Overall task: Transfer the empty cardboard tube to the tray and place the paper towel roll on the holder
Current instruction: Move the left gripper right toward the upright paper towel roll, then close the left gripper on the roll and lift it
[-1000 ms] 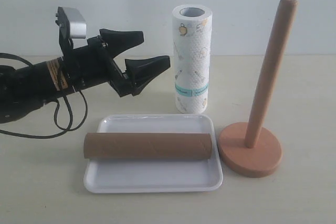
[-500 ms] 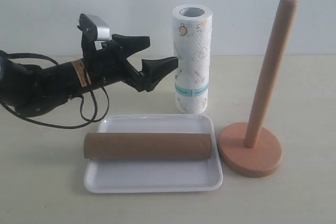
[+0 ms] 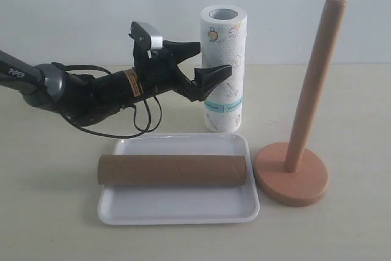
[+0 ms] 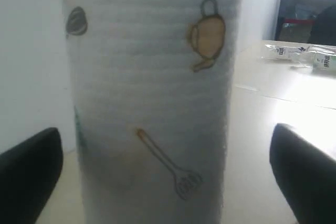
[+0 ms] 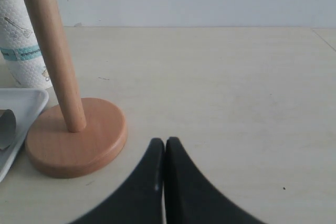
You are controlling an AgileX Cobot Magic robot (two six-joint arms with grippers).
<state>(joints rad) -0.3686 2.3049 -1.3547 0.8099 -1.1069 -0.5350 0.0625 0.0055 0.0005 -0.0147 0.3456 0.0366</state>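
Note:
The left gripper's fingers reach only the near side of the paper towel roll, so the gripper needs to move forward before it closes on the roll.
The brown cardboard tube (image 3: 172, 170) lies lengthwise across the white tray (image 3: 178, 211). Behind the tray the paper towel roll (image 3: 223, 68) stands upright on the table. My left gripper (image 3: 208, 60) is open, its two black fingers reaching either side of the roll's left flank. In the left wrist view the paper towel roll (image 4: 152, 103) fills the space between the fingers (image 4: 29, 174), with a gap on each side. The wooden holder (image 3: 292, 174) stands bare to the tray's right. My right gripper (image 5: 165, 148) is shut and empty, low over the table beside the holder (image 5: 76, 137).
Packets or bottles (image 4: 302, 56) lie far off on the table in the left wrist view. A black cable (image 3: 140, 120) loops under the left arm, just behind the tray. A white wall backs the table.
My left arm has swung right and slightly down, bringing its open fingers from well left of the roll to its sides. Tube, tray and holder have not moved.

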